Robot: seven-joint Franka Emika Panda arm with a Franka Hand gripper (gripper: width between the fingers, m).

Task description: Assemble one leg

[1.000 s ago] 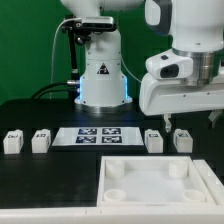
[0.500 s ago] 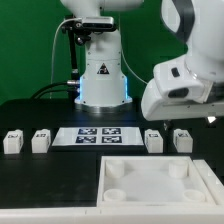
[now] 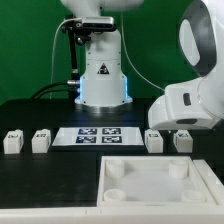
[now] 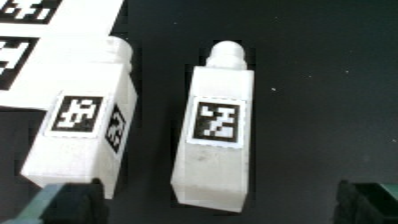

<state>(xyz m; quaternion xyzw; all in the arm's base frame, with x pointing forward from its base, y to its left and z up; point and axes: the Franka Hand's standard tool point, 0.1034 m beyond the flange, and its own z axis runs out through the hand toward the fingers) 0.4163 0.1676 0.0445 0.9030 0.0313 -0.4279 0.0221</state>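
Note:
The gripper takes hold of the leg by its plain square end [image 3: 183,146] [image 4: 210,185] next. That leaves the rounded knob free to enter the tray's socket.
Four alike white legs with square tags stand in a row on the black table in the exterior view: two on its left [image 3: 13,142] [image 3: 41,141] and two on its right [image 3: 154,140] [image 3: 182,141]. The arm's white wrist housing [image 3: 192,105] hangs low over the two on the right and hides the fingers there. In the wrist view my gripper [image 4: 217,205] is open, its dark fingertips [image 4: 63,205] wide apart. One leg [image 4: 217,125] lies between them, not touched. A second leg [image 4: 86,120] lies beside it, close to one fingertip.
The marker board [image 3: 96,136] lies between the two pairs of legs; its corner shows in the wrist view [image 4: 27,30]. The large white square tray [image 3: 160,180] with round corner sockets sits at the table's front. The robot base [image 3: 100,75] stands behind.
The arm has come down and shifted toward the exterior view's right, so the wrist is now low over the two legs on that side. The legs, tray and board have not moved.

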